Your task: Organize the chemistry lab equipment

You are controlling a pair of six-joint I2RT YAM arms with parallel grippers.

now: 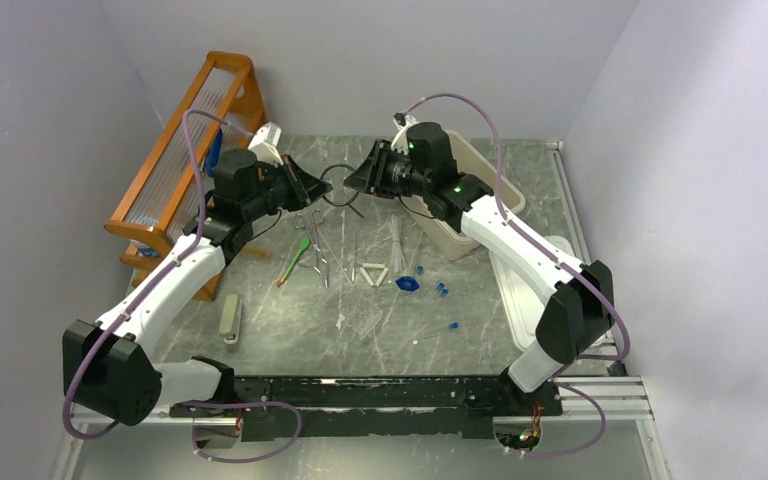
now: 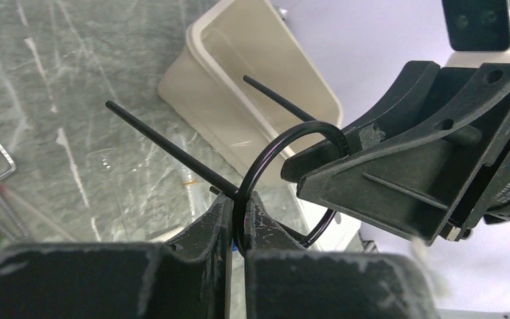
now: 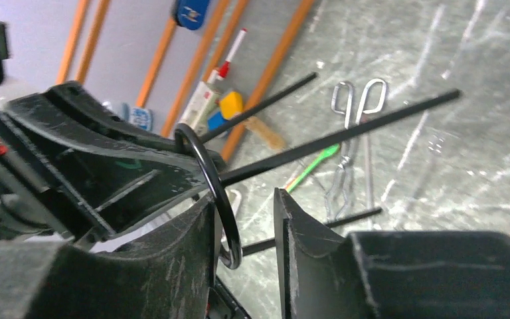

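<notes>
The right gripper grabs the black wire ring's rim opposite the left gripper next, which leaves the rods free to stand in the bin.
A black wire ring [image 1: 338,185] with straight black rods sticking out hangs in the air between my two grippers. My left gripper [image 1: 315,187] is shut on the ring's wire [image 2: 285,143], which is pinched between its fingertips [image 2: 239,199]. My right gripper [image 1: 355,180] is open, and the ring [image 3: 206,166] passes between its fingers [image 3: 242,199], close to the left one. On the table below lie metal tongs [image 1: 315,240], a green-handled tool [image 1: 295,262], a white triangle [image 1: 374,273], clear thin tubes [image 1: 397,240] and small blue pieces [image 1: 408,283].
An orange wooden rack [image 1: 185,140] stands at the far left. A beige bin [image 1: 480,200] sits under the right arm, with a white tray [image 1: 520,290] nearer. A grey block [image 1: 230,318] lies at the near left. Walls close in on the table's sides.
</notes>
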